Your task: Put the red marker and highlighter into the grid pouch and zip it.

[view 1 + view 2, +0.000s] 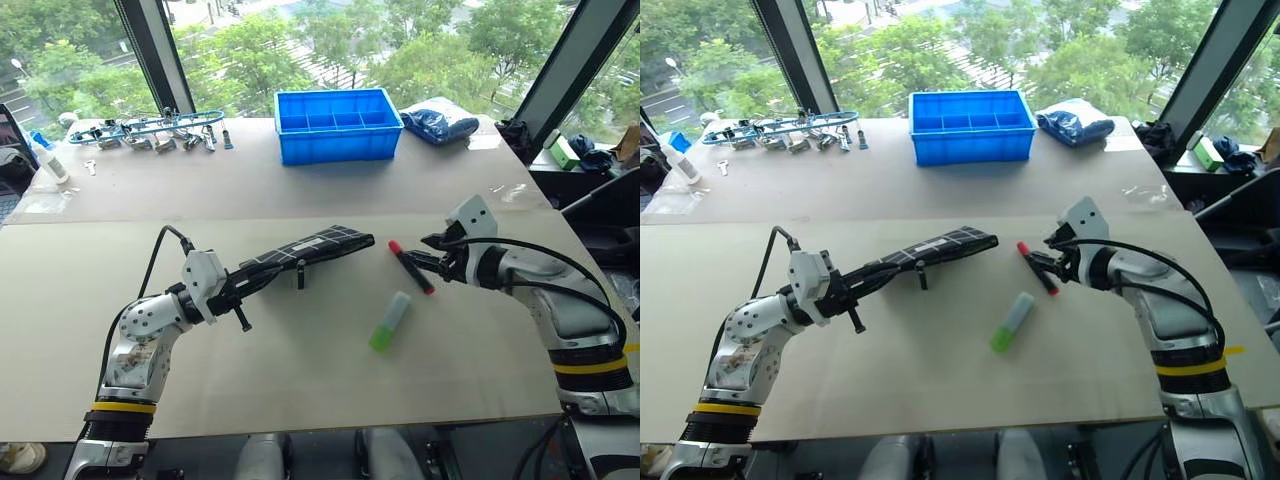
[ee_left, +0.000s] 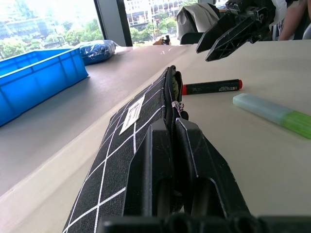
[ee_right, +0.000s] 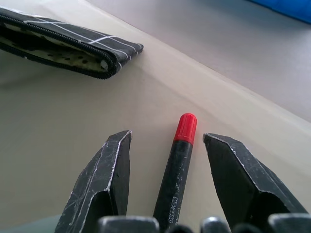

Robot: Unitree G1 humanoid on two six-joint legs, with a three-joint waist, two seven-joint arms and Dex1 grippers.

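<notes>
My right gripper's fingers are still above the marker's black body point(image 1: 412, 271) point(image 3: 176, 172), so it is too early to close on the red marker's body; lowering comes first.
The grid pouch point(image 1: 318, 244) is black with white lines. It is lifted off the table, and my left gripper point(image 1: 262, 274) is shut on its near end. Its zipper side gapes and shows a dotted lining point(image 3: 53, 51). The red marker point(image 1: 411, 267) lies on the table right of the pouch, with its red cap point(image 3: 186, 127) toward the pouch. My right gripper point(image 1: 432, 253) is open just above the marker's black body, a finger on either side and neither touching it. The light-green highlighter point(image 1: 390, 322) lies nearer me, alone on the table.
A blue divided bin point(image 1: 337, 125) stands at the back centre with a blue bag point(image 1: 440, 120) to its right. Metal tools point(image 1: 150, 130) and a white bottle point(image 1: 50, 160) sit at the back left. Bags lie off the table's right edge point(image 1: 570, 150).
</notes>
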